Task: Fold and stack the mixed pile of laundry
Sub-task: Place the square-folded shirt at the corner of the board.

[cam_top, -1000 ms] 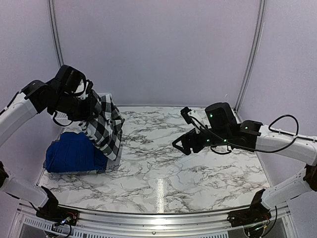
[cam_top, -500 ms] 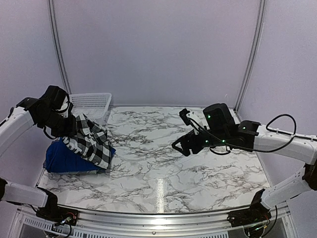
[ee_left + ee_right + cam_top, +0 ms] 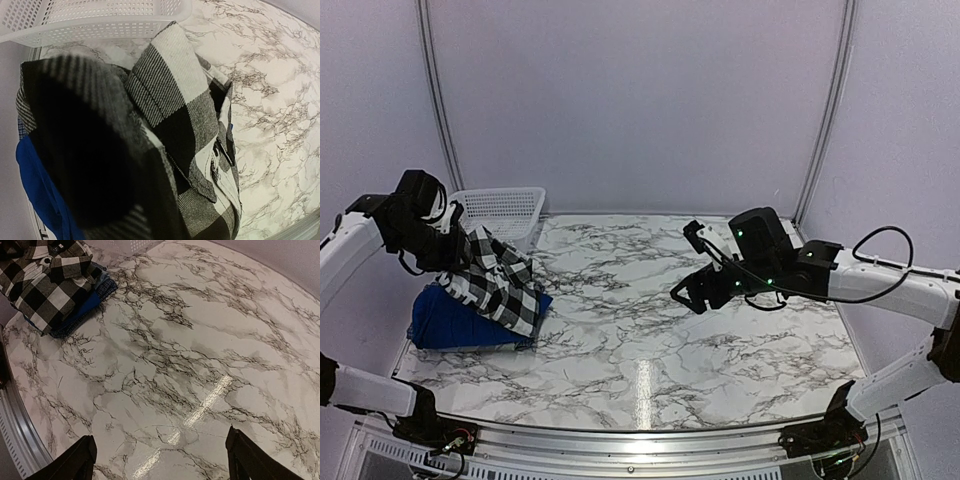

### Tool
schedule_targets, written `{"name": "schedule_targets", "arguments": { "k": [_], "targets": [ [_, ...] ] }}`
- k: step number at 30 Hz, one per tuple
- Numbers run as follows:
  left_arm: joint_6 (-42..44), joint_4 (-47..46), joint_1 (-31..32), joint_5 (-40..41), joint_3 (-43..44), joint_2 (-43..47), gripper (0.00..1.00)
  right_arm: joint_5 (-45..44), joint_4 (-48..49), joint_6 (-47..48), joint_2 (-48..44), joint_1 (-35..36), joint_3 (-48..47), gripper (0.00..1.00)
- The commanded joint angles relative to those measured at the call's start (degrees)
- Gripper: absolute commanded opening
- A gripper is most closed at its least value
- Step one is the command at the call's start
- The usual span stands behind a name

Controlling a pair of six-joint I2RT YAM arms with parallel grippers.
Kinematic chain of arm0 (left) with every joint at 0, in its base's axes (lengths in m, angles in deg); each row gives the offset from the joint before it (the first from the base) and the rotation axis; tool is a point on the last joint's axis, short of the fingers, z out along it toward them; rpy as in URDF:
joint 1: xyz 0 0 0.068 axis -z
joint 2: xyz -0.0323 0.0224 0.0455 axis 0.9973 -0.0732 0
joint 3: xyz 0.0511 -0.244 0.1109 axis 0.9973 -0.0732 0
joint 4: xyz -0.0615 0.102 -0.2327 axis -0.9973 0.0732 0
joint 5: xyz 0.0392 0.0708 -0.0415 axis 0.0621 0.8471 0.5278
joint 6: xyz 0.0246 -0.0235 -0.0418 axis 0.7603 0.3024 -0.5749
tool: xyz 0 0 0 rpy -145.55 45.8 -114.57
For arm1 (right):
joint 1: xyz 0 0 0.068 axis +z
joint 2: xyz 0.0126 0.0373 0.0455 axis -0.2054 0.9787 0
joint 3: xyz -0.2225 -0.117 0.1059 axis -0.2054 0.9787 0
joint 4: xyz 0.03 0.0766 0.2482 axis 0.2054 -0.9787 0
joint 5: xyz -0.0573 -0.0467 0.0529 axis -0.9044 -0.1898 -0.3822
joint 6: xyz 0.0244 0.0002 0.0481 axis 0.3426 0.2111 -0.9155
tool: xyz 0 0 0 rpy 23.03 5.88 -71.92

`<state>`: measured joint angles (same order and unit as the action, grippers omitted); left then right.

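The left gripper should stay closed on the flannel shirt (image 3: pixel 502 285) while the shirt's upper end is lifted, and needs to move about 7 cm to the left and about 5 cm down before letting go. The flannel shirt would end up bunched and crooked on the royal-blue shirt if the gripper opened now.
The black-and-white buffalo-check flannel shirt (image 3: pixel 502 285) is draped over a folded royal-blue shirt (image 3: pixel 455 322) at the table's left edge. Its upper end stays lifted at my left gripper (image 3: pixel 458 258), which is shut on it. In the left wrist view the flannel shirt (image 3: pixel 170 125) fills the frame and hides my fingers, with the royal-blue shirt (image 3: pixel 35 185) showing beneath it. My right gripper (image 3: pixel 686 296) hovers open over the middle of the table, well away from the pile. In its own view the right gripper (image 3: pixel 160 460) has nothing between its fingers, and the flannel shirt (image 3: pixel 45 285) lies at the far left.
A white lattice basket (image 3: pixel 505 212) stands at the back left, just behind the stack, and the basket (image 3: pixel 100 20) crosses the top of the left wrist view. The marble table (image 3: pixel 650 330) stretches bare to the right. A small-checked navy edge (image 3: pixel 104 289) peeks from under the flannel.
My left arm has swung left and down, bringing the hanging flannel shirt down onto the blue stack. The right arm has barely shifted and stays open.
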<state>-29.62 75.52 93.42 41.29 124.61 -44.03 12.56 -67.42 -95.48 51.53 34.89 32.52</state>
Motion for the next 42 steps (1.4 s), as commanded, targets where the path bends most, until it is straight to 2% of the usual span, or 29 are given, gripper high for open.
{"name": "schedule_targets", "arguments": {
  "k": [1, 12, 13, 15, 17, 18, 20, 21, 23, 25, 29, 35, 38, 42],
  "targets": [
    [3.2, 2.0, -1.2, 3.0, -1.3, 1.7, 0.00, 0.8, -1.6, 1.0, 0.1, -1.2, -2.6, 0.86],
    [6.1, 3.2, -6.0, 16.1, -1.8, -5.2, 0.00, 1.0, -3.7, 2.5, 0.6, -1.6, -3.8, 0.86],
    [5.9, 3.3, -6.1, 17.2, -1.7, -5.9, 0.03, 0.9, -3.8, 2.5, 0.5, -1.6, -3.8, 0.86],
    [5.5, 3.5, -6.2, 19.7, -1.6, -7.4, 0.15, 0.9, -4.0, 2.6, 0.3, -1.9, -3.8, 0.86],
    [4.1, 3.7, -6.3, 24.6, -1.4, -8.7, 0.42, 0.8, -4.3, 2.7, 0.1, -2.2, -3.9, 0.86],
    [3.4, 3.9, -6.3, 26.0, -1.2, -9.2, 0.50, 0.9, -4.3, 2.7, 0.0, -2.4, -3.9, 0.86],
    [1.4, 4.1, -6.6, 28.4, -0.5, -9.7, 0.65, 1.1, -4.3, 2.8, 0.0, -2.8, -3.9, 0.86],
    [0.6, 4.1, -6.6, 28.8, -0.2, -9.7, 0.68, 1.1, -4.4, 2.9, 0.0, -3.0, -3.9, 0.86],
    [-1.0, 4.0, -6.7, 27.3, 1.2, -9.3, 0.69, 1.2, -4.5, 2.9, 0.0, -3.0, -4.0, 0.86],
    [-2.9, 3.6, -6.6, 22.5, 2.4, -7.8, 0.74, 1.2, -4.5, 2.9, 0.2, -3.1, -4.1, 0.86],
    [-4.5, 1.3, -6.6, 14.0, 2.9, -3.9, 0.91, 1.5, -4.4, 2.6, 0.3, -3.4, -4.0, 0.86],
    [-9.5, -1.8, -6.6, 0.4, -1.2, -0.4, 0.92, 3.1, -4.0, 2.5, 0.4, -5.0, -3.8, 0.86],
    [-12.3, -4.1, -6.6, -0.4, -5.5, 0.2, 0.92, 3.7, -3.9, 2.5, 0.5, -5.3, -3.7, 0.86],
    [-14.8, -6.6, -6.7, 2.6, -9.9, -2.1, 0.98, 4.4, -3.7, 2.3, 0.9, -5.4, -3.4, 0.86]
  ]
}}
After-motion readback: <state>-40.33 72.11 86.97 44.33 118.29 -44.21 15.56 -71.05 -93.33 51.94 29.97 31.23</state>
